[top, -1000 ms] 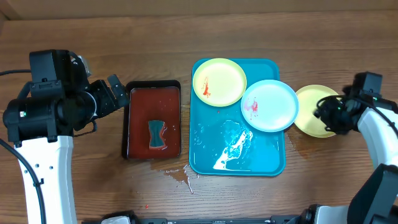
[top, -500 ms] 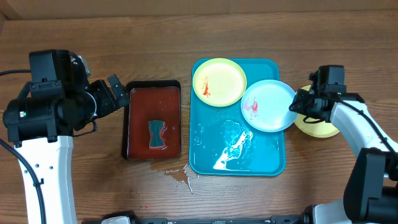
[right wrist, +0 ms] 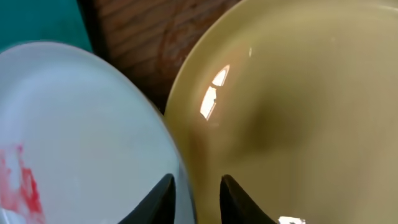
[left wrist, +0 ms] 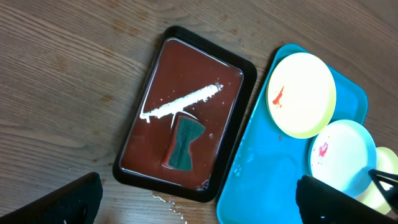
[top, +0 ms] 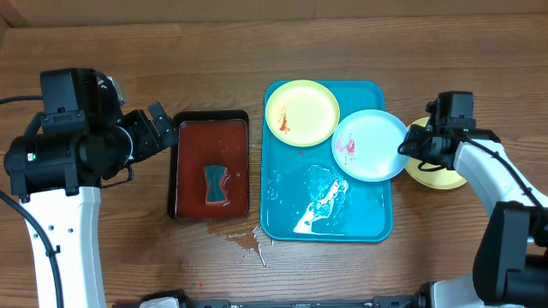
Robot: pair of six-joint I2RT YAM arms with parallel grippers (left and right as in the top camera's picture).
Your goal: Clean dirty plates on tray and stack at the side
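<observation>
I should next grab the teal sponge across its narrow middle (top: 216,185) with my left gripper. Its bottom then stays free to clean the light-blue plate (top: 370,145).
The turquoise tray (top: 325,214) holds a yellow-green plate (top: 301,112) with a red smear. The light-blue plate (top: 370,145), also smeared red, overhangs the tray's right edge. A second yellow-green plate (top: 437,171) lies on the table right of the tray, with no sauce showing. My right gripper (top: 409,147) is at the light-blue plate's right rim. In the right wrist view its fingers (right wrist: 198,193) straddle that plate's rim (right wrist: 81,124) above the yellow plate (right wrist: 298,112), not yet closed on it. My left gripper (top: 163,128) is open and empty, high above the table (left wrist: 199,199).
A black-rimmed dark-red tray (top: 193,197) left of the turquoise tray holds a teal sponge (top: 215,184) in liquid. Spilled water (top: 248,242) lies on the wood in front of both trays. The turquoise tray's near half is wet.
My right gripper moved left from over the yellow plate on the table to the light-blue plate's rim, then held there. The left arm has not moved.
</observation>
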